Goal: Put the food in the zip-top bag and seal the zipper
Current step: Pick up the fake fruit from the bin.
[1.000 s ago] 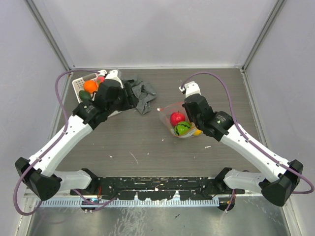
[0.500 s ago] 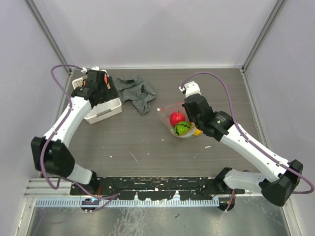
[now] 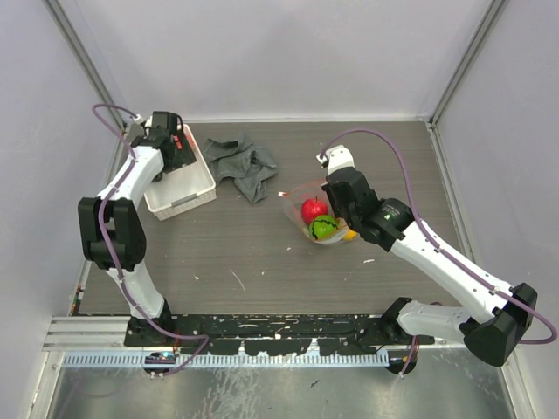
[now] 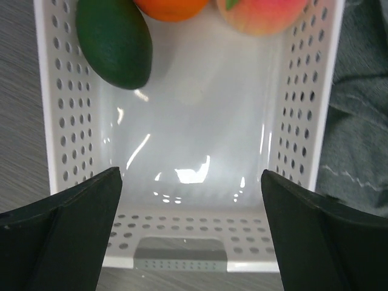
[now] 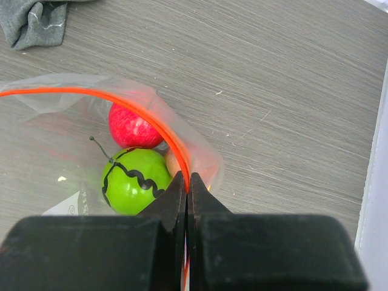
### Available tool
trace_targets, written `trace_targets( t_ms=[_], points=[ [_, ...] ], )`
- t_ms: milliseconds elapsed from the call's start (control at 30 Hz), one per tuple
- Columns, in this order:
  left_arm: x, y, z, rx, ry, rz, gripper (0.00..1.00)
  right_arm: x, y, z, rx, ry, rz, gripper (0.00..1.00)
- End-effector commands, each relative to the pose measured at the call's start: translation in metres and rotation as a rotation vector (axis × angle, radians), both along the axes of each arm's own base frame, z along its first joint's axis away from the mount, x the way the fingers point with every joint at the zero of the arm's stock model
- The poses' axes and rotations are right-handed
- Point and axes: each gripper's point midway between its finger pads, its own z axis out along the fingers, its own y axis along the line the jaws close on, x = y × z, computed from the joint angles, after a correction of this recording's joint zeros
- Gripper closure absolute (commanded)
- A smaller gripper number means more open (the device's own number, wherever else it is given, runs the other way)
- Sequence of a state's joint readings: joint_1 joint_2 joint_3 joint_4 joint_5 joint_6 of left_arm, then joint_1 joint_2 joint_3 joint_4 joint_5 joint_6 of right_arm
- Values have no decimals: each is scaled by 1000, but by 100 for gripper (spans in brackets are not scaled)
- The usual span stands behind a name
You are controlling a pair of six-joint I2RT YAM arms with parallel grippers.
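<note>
The left gripper grabs the dark green fruit across its near rounded end (image 4: 127, 65) next, leaving the fruit's far end free to lead into the bag.
The clear zip-top bag (image 3: 306, 199) lies right of centre with a red fruit (image 3: 314, 209), a bright green fruit (image 3: 324, 229) and a yellow one (image 3: 350, 234) inside. My right gripper (image 5: 188, 182) is shut on the bag's red-orange zipper strip (image 5: 159, 124), holding the mouth open above the red fruit (image 5: 132, 127) and green fruit (image 5: 134, 182). My left gripper (image 4: 189, 176) is open and empty above the white lattice basket (image 4: 303, 91), which holds a dark green fruit (image 4: 115, 42), an orange one (image 4: 173, 6) and a pink one (image 4: 267, 12). In the top view the left gripper (image 3: 168, 148) hides these fruits.
A crumpled grey cloth (image 3: 244, 161) lies between the basket (image 3: 188, 199) and the bag; it also shows in the right wrist view (image 5: 36, 21). Side walls stand close at left, right and back.
My left arm has swung left and down from beside the basket's right side, its gripper now over the basket's far end. The right gripper and bag have not moved.
</note>
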State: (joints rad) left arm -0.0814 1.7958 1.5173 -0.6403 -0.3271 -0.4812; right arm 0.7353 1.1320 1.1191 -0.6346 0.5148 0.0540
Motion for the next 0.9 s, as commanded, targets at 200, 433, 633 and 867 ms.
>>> trace_targets(
  t_ms=[200,433,633,867],
  points=[
    [44,73,-10,145,13,117,1,7,2,10,26,-46,-2,100],
    [57,93,-35,133,34,139,7,9,3,2,9,-31,-3,100],
    [66,96,-59,95,43,124,12,10,4,-7,-14,-13,-3,100],
    [73,107,-76,107,56,132,11,11,5,-14,-33,5,3,100]
  ],
)
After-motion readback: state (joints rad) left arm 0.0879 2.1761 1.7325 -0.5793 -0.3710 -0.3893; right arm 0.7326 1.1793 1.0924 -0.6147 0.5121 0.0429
